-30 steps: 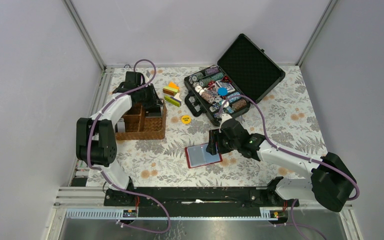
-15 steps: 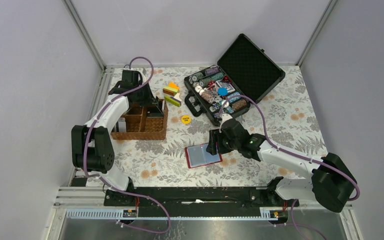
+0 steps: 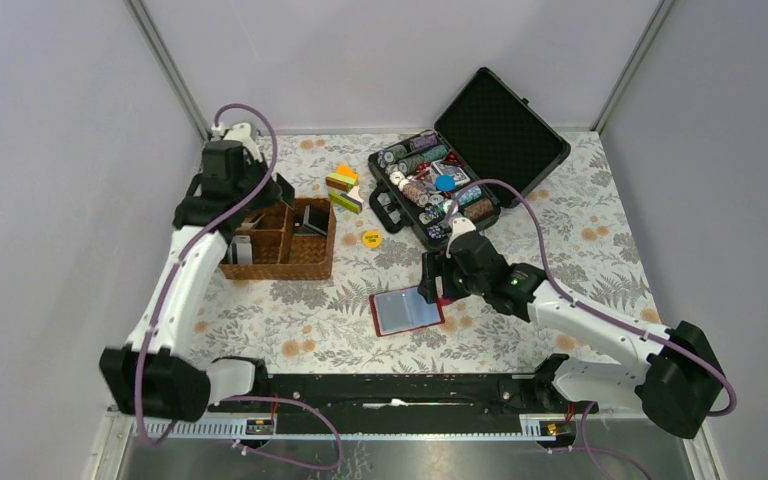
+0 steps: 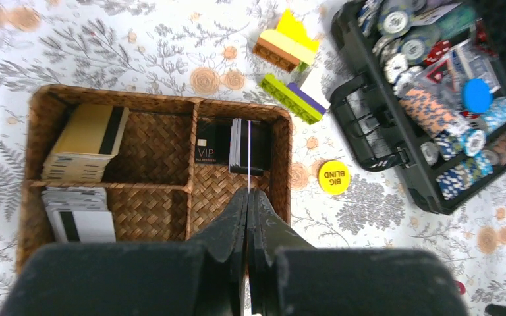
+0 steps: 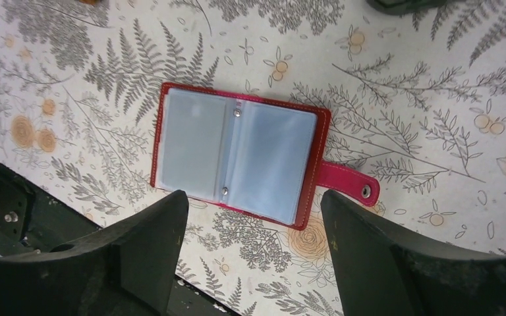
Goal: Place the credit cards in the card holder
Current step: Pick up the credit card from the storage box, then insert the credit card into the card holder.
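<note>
I will grab the credit card by its long edge with my right gripper, so the opposite edge stays free to go into the card holder's pocket.
The red card holder lies open on the table, its clear pockets showing light blue; it also shows in the top view. My right gripper is open and empty, hovering over the holder's back right corner. My left gripper is shut on a thin credit card seen edge-on, held above the wicker basket. More credit cards lie in the basket: a tan stack, a whitish stack and dark cards. In the top view the left gripper is over the basket's back edge.
The open black case full of poker chips stands at the back right. Coloured blocks and a yellow chip lie between the basket and the case. The holder's strap sticks out to the right.
My left arm has risen up and back to the left out of the basket, with a card pinched in its fingers. My right gripper has shifted slightly and stays open over the holder.
</note>
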### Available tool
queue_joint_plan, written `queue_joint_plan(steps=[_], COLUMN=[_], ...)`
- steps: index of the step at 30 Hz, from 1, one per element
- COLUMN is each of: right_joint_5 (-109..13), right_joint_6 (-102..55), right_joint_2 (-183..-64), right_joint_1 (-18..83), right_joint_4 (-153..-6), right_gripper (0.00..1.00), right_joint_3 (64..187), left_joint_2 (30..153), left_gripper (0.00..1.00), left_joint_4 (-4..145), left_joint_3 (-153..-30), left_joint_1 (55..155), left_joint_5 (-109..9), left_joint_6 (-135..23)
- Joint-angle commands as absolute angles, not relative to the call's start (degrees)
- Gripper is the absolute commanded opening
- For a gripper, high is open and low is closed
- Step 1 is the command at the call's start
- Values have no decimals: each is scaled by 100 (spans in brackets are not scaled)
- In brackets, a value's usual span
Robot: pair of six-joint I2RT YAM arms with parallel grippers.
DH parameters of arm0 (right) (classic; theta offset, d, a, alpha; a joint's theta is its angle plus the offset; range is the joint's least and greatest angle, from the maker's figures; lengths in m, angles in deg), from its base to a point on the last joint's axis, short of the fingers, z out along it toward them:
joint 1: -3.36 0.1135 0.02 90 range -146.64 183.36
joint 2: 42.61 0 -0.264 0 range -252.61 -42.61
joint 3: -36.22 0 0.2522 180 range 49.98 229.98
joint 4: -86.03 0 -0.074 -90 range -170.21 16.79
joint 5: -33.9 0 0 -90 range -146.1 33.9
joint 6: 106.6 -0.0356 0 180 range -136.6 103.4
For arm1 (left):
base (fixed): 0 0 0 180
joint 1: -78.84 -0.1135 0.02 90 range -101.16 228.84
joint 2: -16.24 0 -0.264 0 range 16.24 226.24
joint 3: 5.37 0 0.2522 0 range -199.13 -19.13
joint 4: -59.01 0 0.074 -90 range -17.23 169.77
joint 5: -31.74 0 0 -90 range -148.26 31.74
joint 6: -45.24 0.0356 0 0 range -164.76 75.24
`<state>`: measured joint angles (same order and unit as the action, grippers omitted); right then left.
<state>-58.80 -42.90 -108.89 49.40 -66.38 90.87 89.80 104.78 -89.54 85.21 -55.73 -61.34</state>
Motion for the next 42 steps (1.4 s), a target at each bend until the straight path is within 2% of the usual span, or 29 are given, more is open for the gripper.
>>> queue_joint_plan(steps=[1, 6, 9, 16, 22, 25, 28, 33, 35, 41, 42], right_joint_5=[-5913, -5048, -4088, -1777, -1085, -414, 111, 300, 279, 19, -216], right_joint_6=[-4009, -3835, -3778, -3855, -3961, -4086, -4451, -4503, -4481, -4879, -4903], right_joint_2=[-10565, -10394, -10295, -10268, -10212, -10337, -10526, -10610, -10647, -10641, -10634], right_joint_1=[4857, 4728, 4456, 4031, 4029, 4033, 4044, 4172, 4271, 4394, 4396], right_joint_4=[-6511, -6785, -7058, -7721, -7956, -8282, -8627, -8648, -8572, -9059, -9025], right_gripper=[83, 89, 91, 92, 89, 78, 59, 53, 46, 2, 0], right_joint_3=[9615, 9788, 9862, 9918, 9875, 9844, 9783, 9756, 9762, 9519, 9485], left_joint_2=[8098, 7647, 7574, 7320, 7285, 7315, 7344, 7347, 7329, 7342, 7330], left_gripper=[0, 0, 0, 0, 0, 0, 0, 0, 0, 0, 0], left_joint_4=[10800, 11028, 11052, 10790, 10345, 10283, 10242, 9831, 9570, 9162, 9058], left_joint_3=[-9001, -8953, -8769, -8251, -7838, -7782, -7771, -7638, -7537, -7345, -7273], left_joint_1=[8535, 8543, 8736, 10214, 11082, 11310, 11405, 11424, 11433, 11487, 11492], left_joint_5=[-5445, -3606, -2297, -1208, -384, -245, -323, -556, -627, -1087, -1211], left_joint_6=[-6048, -6248, -6275, -6204, -6439, -6456, -6444, -6659, -6818, -7118, -7200])
